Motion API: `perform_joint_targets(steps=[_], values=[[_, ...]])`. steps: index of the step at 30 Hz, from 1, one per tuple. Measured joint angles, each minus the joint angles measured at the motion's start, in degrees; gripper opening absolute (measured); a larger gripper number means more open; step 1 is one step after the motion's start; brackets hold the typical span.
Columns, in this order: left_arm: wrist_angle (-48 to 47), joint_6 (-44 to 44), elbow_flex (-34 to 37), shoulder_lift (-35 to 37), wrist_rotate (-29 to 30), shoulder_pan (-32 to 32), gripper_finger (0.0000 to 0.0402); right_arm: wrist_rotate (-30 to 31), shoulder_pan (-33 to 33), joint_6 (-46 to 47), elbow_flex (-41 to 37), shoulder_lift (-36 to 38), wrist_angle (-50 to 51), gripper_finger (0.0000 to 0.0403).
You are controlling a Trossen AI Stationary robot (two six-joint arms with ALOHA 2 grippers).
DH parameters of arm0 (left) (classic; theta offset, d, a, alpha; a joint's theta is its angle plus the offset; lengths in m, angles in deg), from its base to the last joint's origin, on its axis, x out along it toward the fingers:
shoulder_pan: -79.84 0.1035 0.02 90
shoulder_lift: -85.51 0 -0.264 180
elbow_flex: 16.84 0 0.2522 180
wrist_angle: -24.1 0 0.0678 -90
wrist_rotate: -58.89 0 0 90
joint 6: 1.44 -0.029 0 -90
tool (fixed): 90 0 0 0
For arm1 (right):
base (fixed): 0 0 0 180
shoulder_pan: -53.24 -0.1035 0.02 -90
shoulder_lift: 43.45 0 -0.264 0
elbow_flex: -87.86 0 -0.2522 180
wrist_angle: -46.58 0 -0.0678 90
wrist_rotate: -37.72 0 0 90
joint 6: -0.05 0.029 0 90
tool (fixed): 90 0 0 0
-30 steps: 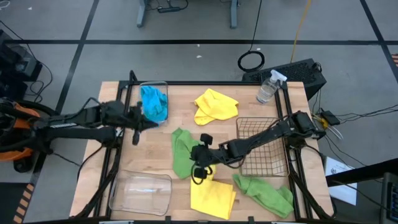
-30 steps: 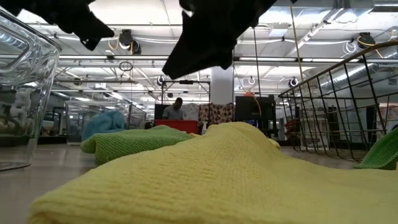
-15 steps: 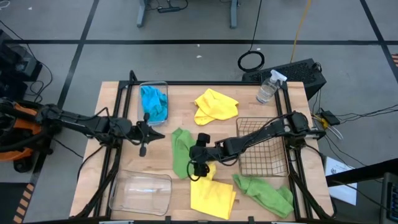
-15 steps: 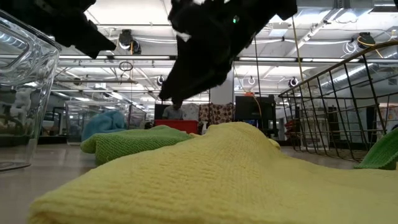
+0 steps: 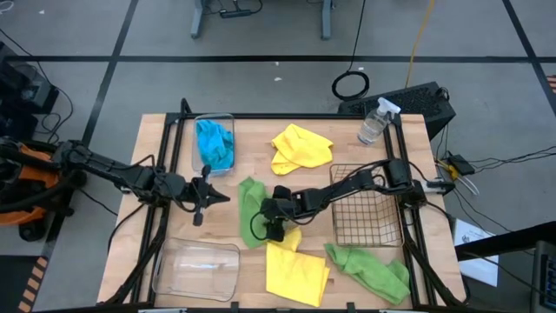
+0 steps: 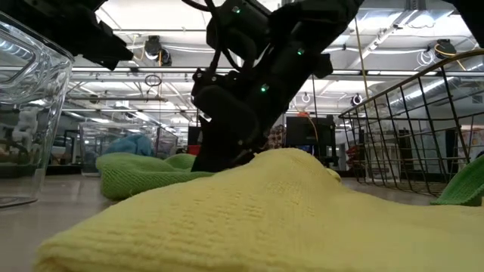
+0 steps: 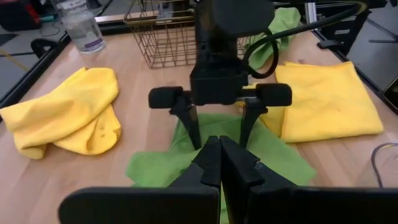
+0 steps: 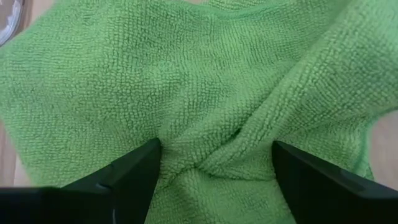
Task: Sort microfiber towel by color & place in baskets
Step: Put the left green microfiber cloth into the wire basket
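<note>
I should grab the green towel next with my right gripper, by its raised fold (image 8: 214,152), to sort it into the wire basket.
A green towel (image 5: 251,211) lies flat on the table's middle, and my right gripper (image 5: 272,224) stands open on it, fingers pointing down (image 7: 219,127). My left gripper (image 5: 201,196) hovers shut, with nothing in it, left of that towel. A blue towel (image 5: 215,144) lies in the far clear tub (image 5: 196,130). One yellow towel (image 5: 300,148) lies at the far middle, another (image 5: 295,272) at the near edge. A second green towel (image 5: 369,268) lies near right. The wire basket (image 5: 365,205) and the near clear tub (image 5: 198,269) hold nothing. My right gripper comes from above, pointing down, and sets its open fingertips (image 8: 134,171) on the green towel. A raised fold (image 8: 214,152) of the cloth stands between the two fingers. The towel lies on the table.
A clear spray bottle (image 5: 373,123) stands at the far right corner beside the wire basket. The near yellow towel (image 6: 265,219) fills the low view's foreground. Bare wood shows between the two clear tubs on the left.
My right gripper has gone toward the table's left edge and down onto the green towel. My left gripper has drawn back from the blue towel's tub toward the near edge. The green towel has bunched a little under the right gripper.
</note>
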Motion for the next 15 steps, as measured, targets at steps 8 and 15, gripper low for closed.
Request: perform_joint_targets(steps=[8, 15], values=[[0.79, 0.05, 0.0, -0.09, -0.01, -0.93, 0.0002, 3.33, -0.54, 1.0, -0.15, 0.01, 0.45, 0.0285], [0.8, 2.41, 0.0, -0.45, -0.01, -0.93, 0.0002, 3.85, -0.55, 2.37, -0.26, -0.08, 0.24, 0.0155]])
